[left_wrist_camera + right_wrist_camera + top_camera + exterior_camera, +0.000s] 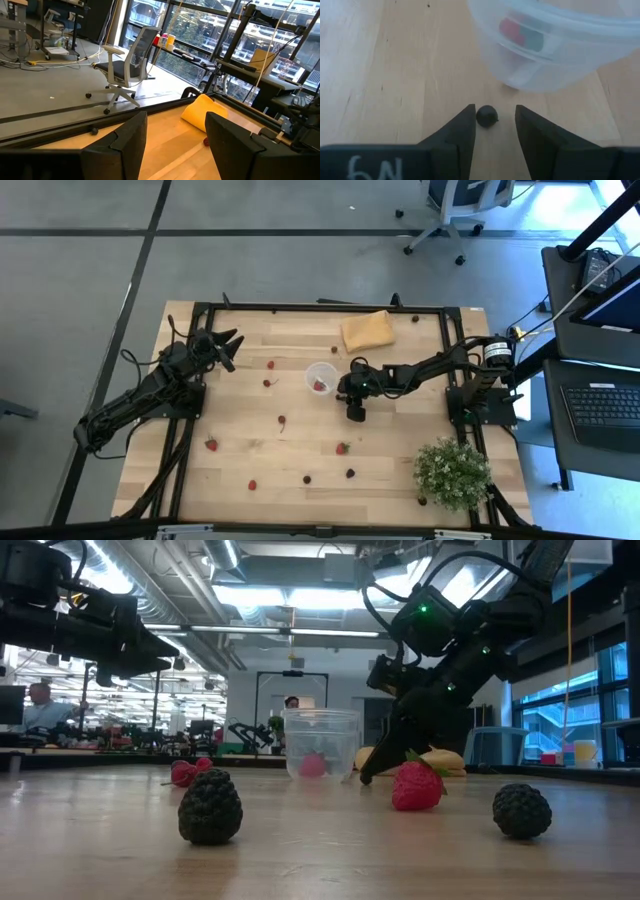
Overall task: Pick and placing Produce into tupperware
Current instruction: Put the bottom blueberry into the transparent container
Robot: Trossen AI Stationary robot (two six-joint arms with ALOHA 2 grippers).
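Observation:
My right gripper is to add more produce to the tupperware [550, 50], so it needs to grab the dark berry by its small round body [487, 116] next.
The tupperware [321, 377], a small clear round cup, stands mid-table with a red strawberry [512, 31] inside. My right gripper [495, 125] is open just to the cup's right, slanting down, fingertips at the tabletop. A tiny dark berry [487, 116] lies on the wood between its fingers. Several red and dark fruits lie scattered on the table, among them a strawberry [418, 787] and two dark berries [210, 806] [521, 810]. My left gripper [232, 340] waits open and level at the far left, holding nothing. My right gripper has the dark berry [487, 116] between its fingertips, close beside one finger [465, 127] and apart from the other. I cannot tell whether that finger touches it. The berry rests on the table.
An orange-yellow folded cloth [366, 330] lies at the far edge behind the cup. A bushy green plant with white flowers [452, 472] stands at the near right corner. A black frame [300, 307] borders the table. Loose fruits [342, 448] [211, 443] dot the near half.

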